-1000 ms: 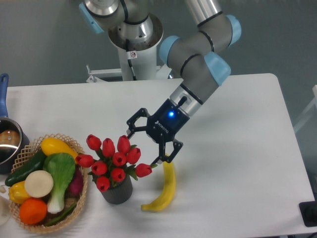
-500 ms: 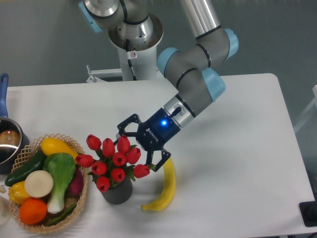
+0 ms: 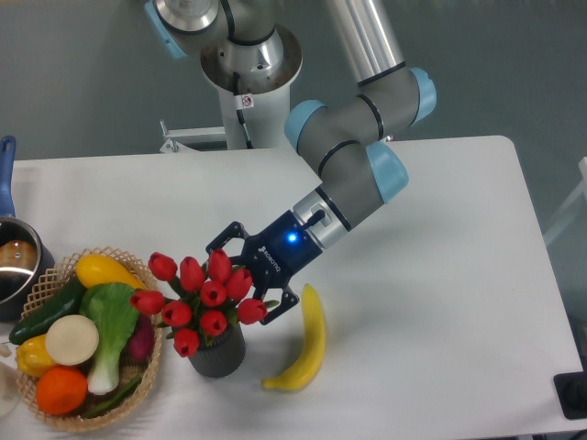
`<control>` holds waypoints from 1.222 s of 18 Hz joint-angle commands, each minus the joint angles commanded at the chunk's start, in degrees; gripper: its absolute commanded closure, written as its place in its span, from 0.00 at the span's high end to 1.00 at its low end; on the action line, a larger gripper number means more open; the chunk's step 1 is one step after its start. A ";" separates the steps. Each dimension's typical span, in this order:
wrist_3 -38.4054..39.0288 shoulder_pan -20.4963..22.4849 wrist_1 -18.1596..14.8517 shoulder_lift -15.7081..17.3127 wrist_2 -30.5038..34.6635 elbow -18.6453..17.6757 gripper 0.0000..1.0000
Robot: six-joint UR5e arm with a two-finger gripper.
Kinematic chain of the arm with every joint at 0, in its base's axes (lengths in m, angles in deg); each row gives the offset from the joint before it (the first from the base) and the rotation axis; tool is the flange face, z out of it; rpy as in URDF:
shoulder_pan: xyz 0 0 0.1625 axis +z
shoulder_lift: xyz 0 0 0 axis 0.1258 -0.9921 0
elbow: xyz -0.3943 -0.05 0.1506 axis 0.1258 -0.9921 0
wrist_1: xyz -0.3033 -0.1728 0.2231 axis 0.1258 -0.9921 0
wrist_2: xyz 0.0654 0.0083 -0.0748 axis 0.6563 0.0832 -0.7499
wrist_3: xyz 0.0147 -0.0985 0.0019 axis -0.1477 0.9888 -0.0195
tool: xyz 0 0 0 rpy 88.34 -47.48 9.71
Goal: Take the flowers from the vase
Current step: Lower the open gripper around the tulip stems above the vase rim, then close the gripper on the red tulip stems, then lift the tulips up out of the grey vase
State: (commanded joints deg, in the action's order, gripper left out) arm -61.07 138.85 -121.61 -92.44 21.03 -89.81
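My gripper grabs the flowers [image 3: 194, 295] by their stems next, to pick the flowers out of the vase [image 3: 217, 356].
The flowers [image 3: 194, 295], a bunch of glossy red tulip buds on green stems, stand in the vase [image 3: 217, 356], a short dark ribbed cylinder at the front of the white table. My gripper [image 3: 242, 275] is open and comes in from the right. Its two black fingers reach around the right side of the bunch: one finger [image 3: 220, 240] is behind the buds and the other is in front, by the lower right bud. The jaws have not closed on the buds. The stems are mostly hidden by the buds.
A yellow banana [image 3: 304, 346] lies just right of the vase, under my wrist. A woven basket [image 3: 128, 260] with vegetables and fruit stands left of the vase, close to the buds. A pot [image 3: 16, 266] with a blue handle sits at the left edge.
My gripper has moved left and a little down, from beside the bunch to around its right side. The buds have shifted slightly left. The jaws have stayed open.
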 joint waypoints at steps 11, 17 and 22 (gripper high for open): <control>3.33 0.62 0.00 1.93 -2.90 -0.09 0.00; 7.91 1.84 -0.09 5.80 -7.21 0.53 0.00; 10.71 3.08 -0.09 6.06 -7.56 2.98 0.00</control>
State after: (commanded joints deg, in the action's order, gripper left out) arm -50.35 141.92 -121.70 -86.38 13.47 -86.82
